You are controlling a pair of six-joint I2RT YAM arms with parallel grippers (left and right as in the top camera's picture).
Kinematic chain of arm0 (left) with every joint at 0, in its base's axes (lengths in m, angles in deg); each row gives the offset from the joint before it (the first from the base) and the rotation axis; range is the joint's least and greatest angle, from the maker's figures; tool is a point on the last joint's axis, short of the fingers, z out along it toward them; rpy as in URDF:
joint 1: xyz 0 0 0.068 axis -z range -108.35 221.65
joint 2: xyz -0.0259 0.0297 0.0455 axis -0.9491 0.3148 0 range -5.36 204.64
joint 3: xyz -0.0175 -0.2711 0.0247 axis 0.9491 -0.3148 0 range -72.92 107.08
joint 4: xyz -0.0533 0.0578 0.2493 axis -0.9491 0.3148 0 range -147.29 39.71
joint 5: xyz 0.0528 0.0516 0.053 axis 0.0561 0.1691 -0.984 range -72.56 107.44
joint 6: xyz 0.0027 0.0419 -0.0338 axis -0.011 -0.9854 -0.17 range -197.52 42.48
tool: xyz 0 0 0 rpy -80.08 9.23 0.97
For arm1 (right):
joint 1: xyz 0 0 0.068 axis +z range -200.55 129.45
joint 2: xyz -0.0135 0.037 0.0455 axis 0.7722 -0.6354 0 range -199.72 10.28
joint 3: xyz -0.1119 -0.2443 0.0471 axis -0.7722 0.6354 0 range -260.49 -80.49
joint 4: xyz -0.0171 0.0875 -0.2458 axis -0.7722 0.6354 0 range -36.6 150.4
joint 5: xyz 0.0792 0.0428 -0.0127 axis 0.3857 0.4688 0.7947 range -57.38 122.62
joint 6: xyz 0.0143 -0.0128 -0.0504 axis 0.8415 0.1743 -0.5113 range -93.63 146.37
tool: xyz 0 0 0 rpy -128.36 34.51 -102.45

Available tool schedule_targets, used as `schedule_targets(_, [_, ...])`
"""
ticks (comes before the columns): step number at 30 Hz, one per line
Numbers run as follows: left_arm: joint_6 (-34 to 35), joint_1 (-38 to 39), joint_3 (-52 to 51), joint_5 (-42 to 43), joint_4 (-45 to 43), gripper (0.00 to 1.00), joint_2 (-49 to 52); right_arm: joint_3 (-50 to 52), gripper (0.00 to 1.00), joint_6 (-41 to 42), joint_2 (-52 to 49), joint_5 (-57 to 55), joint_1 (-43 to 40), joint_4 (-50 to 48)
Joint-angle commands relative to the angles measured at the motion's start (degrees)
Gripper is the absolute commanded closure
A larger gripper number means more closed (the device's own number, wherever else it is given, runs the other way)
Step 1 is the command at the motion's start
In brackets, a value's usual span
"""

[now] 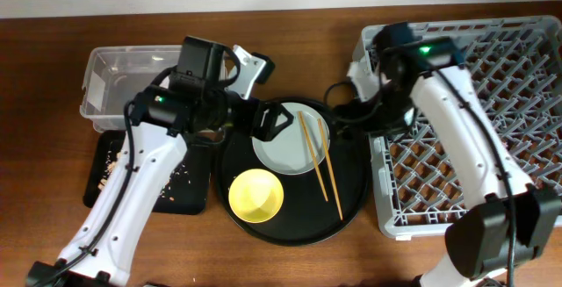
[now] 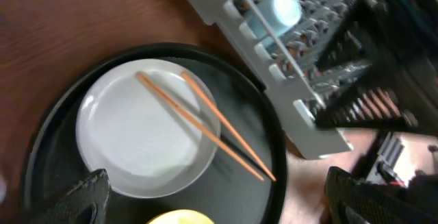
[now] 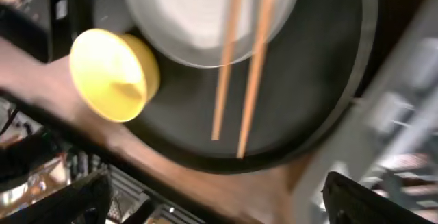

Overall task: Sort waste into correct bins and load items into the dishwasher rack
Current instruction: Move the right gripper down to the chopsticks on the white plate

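The far length of the bowl-side chopstick should stay free to enter the rack. My right gripper needs to grab the chopstick by its near end [image 1: 321, 187] next.
A pale round plate [image 1: 285, 142] lies on the large round black tray [image 1: 351, 190], with the wooden chopsticks [image 1: 318, 160] across it and the yellow bowl [image 1: 255, 195] in front. My left gripper [image 1: 274, 120] is open and empty over the plate's left rim. My right gripper [image 1: 341, 110] is open and empty over the tray's right edge, by the grey dishwasher rack [image 1: 492, 129]. The left wrist view shows the plate [image 2: 137, 135], the chopsticks [image 2: 205, 128] and a light-blue cup [image 2: 277, 11] in the rack [image 2: 287, 94]. The right wrist view shows the bowl [image 3: 113, 73] and the chopsticks [image 3: 243, 66]. The pink cup, napkin and wrapper are not in view.
The clear tub [image 1: 110, 76] stands at the back left, partly behind my left arm. The shallow black rectangular tray [image 1: 189, 201] in front of it holds beige food scraps [image 1: 110, 168]. Bare wooden table [image 1: 290, 265] lies along the front.
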Motion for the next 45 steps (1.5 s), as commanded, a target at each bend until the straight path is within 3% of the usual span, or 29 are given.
schedule_targets(1, [-0.5,-6.2,2.3,-2.6,2.1,0.01,-2.3,4.1,0.01,-0.5,0.9,3.4,4.8,-1.2])
schedule_targets(4, [-0.5,-12.8,3.4,-3.3,4.7,0.01,-3.9,8.5,0.10,-0.5,0.9,3.4,8.1,-4.4])
schedule_targets(9, [-0.5,-25.2,3.5,-4.7,8.5,0.01,-6.1,16.8,0.56,-0.5,0.9,3.4,12.5,-12.6])
schedule_targets(12, [-0.5,-28.2,3.4,-4.7,9.7,0.01,-6.1,19.1,0.67,1.3,0.9,1.0,14.5,-18.0])
schedule_targets(15, [-0.5,-28.9,3.4,-4.7,9.7,0.01,-6.1,19.6,0.67,8.6,0.9,-9.8,16.1,-20.4])
schedule_targets(19, [-0.5,-28.9,3.4,-4.7,9.7,0.01,-6.1,19.6,0.67,12.7,0.9,-13.1,17.4,-20.7])
schedule_targets(30, [-0.5,-28.9,3.4,-4.7,9.7,0.01,-6.1,21.9,0.67,13.4,0.9,-13.2,18.9,-22.3])
schedule_targets(37, [-0.5,-28.9,3.4,-4.7,9.7,0.01,-6.1,28.9,0.67,14.5,0.9,-14.0,18.9,-29.8])
schedule_targets(45, [-0.5,-28.9,3.4,-4.7,9.7,0.01,-6.1,30.2,0.68,14.5,0.9,-15.9,18.9,-32.0])
